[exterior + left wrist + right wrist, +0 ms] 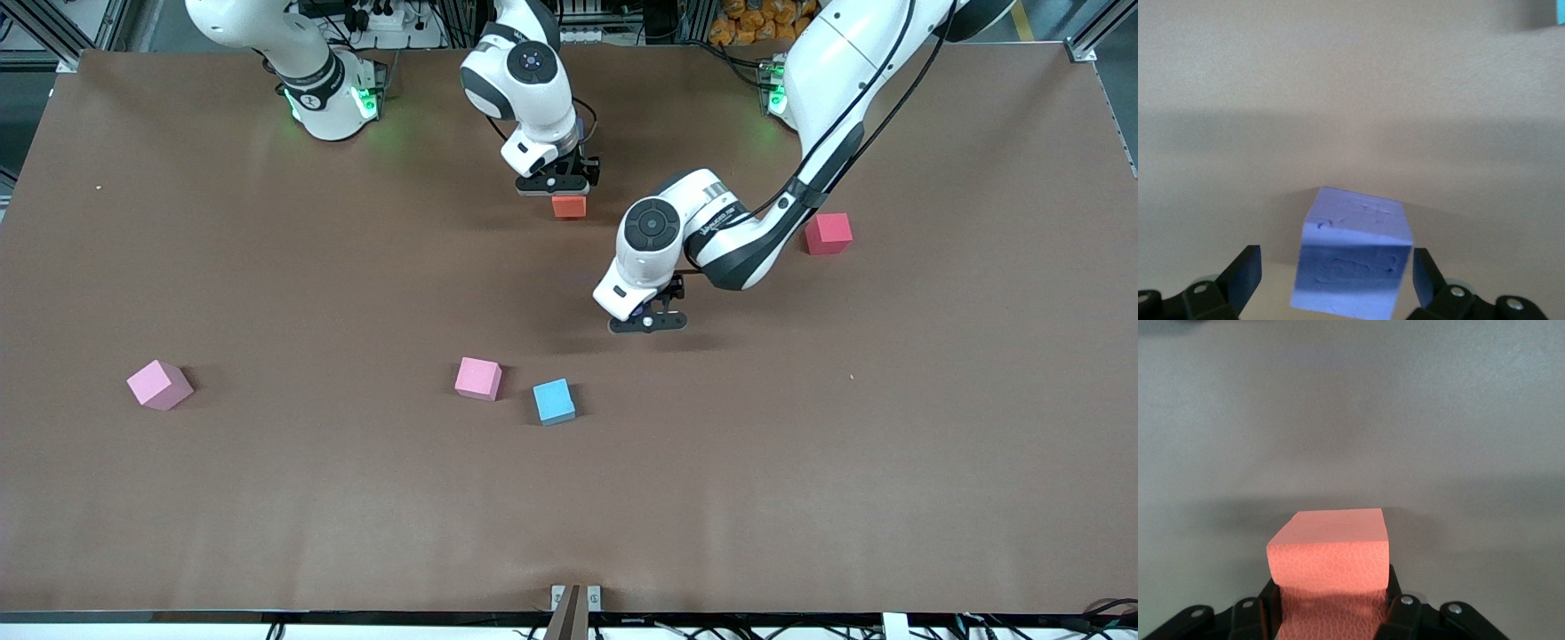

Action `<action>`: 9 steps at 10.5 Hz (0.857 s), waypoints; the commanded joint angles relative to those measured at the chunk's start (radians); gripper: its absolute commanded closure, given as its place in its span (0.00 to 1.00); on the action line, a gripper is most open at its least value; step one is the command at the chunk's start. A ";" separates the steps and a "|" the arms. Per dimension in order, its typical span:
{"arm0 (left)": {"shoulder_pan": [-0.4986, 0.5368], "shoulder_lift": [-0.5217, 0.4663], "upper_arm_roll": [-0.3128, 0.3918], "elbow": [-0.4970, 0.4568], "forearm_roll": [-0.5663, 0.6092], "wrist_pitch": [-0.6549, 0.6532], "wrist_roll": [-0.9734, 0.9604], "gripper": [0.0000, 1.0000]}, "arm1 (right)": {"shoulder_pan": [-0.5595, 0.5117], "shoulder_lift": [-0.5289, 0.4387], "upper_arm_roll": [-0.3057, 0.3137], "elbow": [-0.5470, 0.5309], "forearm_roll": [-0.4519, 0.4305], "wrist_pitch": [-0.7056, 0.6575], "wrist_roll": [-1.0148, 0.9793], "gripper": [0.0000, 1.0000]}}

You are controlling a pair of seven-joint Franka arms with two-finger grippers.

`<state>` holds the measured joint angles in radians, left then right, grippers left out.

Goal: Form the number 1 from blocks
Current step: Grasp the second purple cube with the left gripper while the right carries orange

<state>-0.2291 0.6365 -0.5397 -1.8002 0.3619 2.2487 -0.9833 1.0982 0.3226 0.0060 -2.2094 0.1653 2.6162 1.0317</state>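
Note:
The purple block has to line up with the orange block [569, 206] for the number 1, so I should grab it next by its opposite sides with my left gripper.
My right gripper [557, 185] is shut on an orange block [569, 206] [1329, 553], low over the table near the robots' bases; its pads press on both sides. My left gripper [647, 322] [1335, 280] stands open around a purple block [1355, 257] that rests on the table near the middle. One finger [1245, 273] has a clear gap to the block and the other finger [1422, 277] is almost touching it. In the front view only a sliver of this purple block [637, 311] shows under the hand. Two pink blocks [478, 378] [160, 384] lie nearer the front camera. No green block is in view.
A light blue cube [554, 401] lies beside the middle pink block and shows at a corner of the left wrist view [1557, 12]. A red cube [828, 233] sits by the left arm's forearm, toward that arm's end of the brown table [800, 462].

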 commanded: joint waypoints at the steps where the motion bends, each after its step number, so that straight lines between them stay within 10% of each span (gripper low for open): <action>1: -0.003 0.009 -0.006 0.033 -0.015 -0.008 0.009 0.00 | 0.025 0.010 -0.004 0.001 -0.026 -0.002 0.027 0.43; 8: -0.032 0.057 -0.005 0.044 -0.014 -0.006 -0.008 0.00 | 0.037 0.029 -0.003 -0.013 -0.041 -0.004 0.027 0.43; 9: -0.032 0.060 -0.005 0.045 -0.017 -0.006 -0.009 0.25 | 0.037 0.029 -0.003 -0.013 -0.041 -0.004 0.027 0.35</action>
<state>-0.2584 0.6863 -0.5434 -1.7766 0.3600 2.2488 -0.9865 1.1253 0.3529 0.0068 -2.2203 0.1483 2.6120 1.0321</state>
